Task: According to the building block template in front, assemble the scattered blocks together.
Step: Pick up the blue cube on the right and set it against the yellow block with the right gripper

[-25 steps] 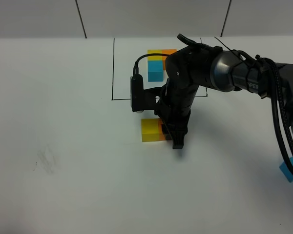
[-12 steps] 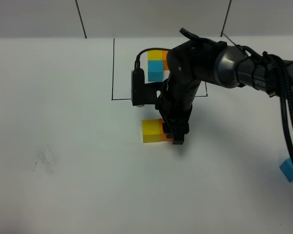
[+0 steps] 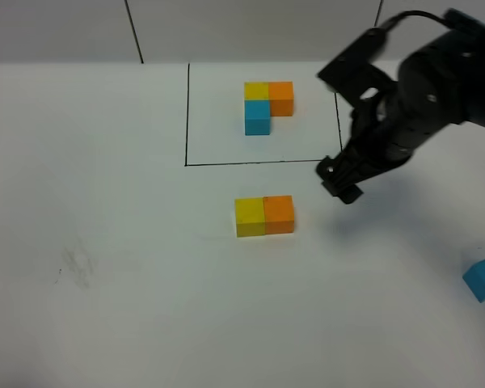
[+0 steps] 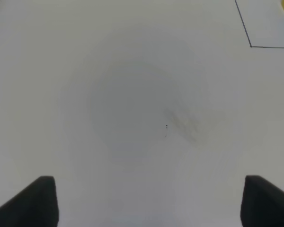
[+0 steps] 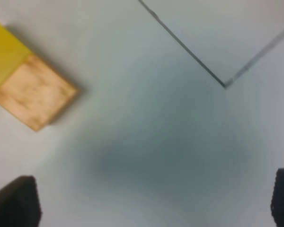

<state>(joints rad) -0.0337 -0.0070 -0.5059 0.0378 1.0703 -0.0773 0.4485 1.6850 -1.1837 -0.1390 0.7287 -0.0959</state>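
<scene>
I should next complete the template's L shape beside the loose yellow cube (image 3: 250, 217), so my right gripper should grab the loose sky-blue cube (image 3: 482, 277) by opposite sides.
The template (image 3: 267, 105), a yellow, orange and sky-blue L-shaped trio, lies inside the black drawn rectangle (image 3: 186, 121). In front of it the loose yellow cube (image 3: 250, 217) and orange cube (image 3: 279, 214) sit side by side, touching. The loose sky-blue cube (image 3: 482, 277) lies alone at the far right. My right gripper (image 3: 339, 184) hovers right of the orange cube, open and empty. Its wrist view shows the orange cube (image 5: 35, 92), the yellow cube (image 5: 4, 54) and wide-apart fingertips (image 5: 14, 203). My left gripper (image 4: 149, 203) is open over bare table.
The white table has a faint grey smudge (image 3: 74, 267) at the left, also in the left wrist view (image 4: 184, 125). A corner of the black rectangle shows in the left wrist view (image 4: 250, 46) and the right wrist view (image 5: 225, 85).
My right gripper has let go of the orange cube beside the yellow one, then risen and swung right. The two cubes stay joined.
</scene>
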